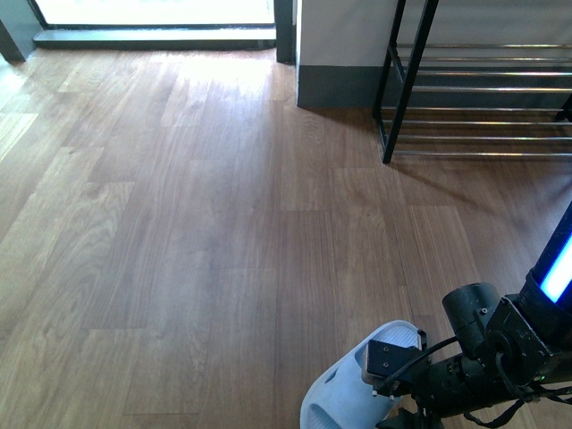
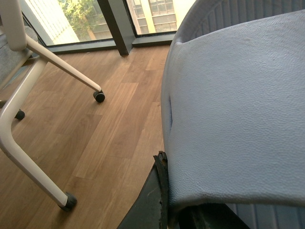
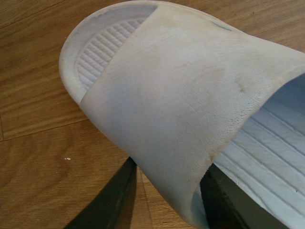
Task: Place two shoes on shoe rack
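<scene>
The slide is wider than my open fingers, so my right gripper should next pinch the slide by the thin back edge of its strap.
In the left wrist view a pale blue slide fills most of the picture. My left gripper is shut on its strap, with one dark finger pressed against the strap's edge. In the right wrist view a second pale blue slide lies on the wood floor, and my right gripper stands open with its fingers on either side of the strap. The front view has this slide at the bottom edge under the right gripper. The shoe rack stands at the far right, with a black frame and chrome rods.
White chair legs on black casters stand on the floor in the left wrist view. A bright glass door and a grey wall base close the back. Wood floor stretches between me and the rack.
</scene>
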Controlling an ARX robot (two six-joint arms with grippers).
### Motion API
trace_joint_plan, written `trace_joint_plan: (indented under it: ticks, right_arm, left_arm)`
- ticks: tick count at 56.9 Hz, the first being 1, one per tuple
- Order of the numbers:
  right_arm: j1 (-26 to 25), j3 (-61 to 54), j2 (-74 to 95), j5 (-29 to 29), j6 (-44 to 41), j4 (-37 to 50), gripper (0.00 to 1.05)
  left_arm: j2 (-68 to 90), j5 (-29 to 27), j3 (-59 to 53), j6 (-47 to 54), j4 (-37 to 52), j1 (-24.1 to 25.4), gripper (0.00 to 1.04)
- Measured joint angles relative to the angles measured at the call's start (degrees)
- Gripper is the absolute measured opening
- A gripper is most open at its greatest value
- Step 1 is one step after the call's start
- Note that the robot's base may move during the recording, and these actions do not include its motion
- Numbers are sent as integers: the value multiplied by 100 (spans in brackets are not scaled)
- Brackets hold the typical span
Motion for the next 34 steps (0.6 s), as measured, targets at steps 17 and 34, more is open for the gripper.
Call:
trace_joint_plan:
  ticks: [17,34]
  right_arm:
    - [-63,-319,-168,-212,422,586,2]
    - [-278,-1585,-1974,1062,2044,3008,2]
  left_arm:
    - [-2,0,0,0,0,0,2]
    - [0,2,0,0,0,0,2]
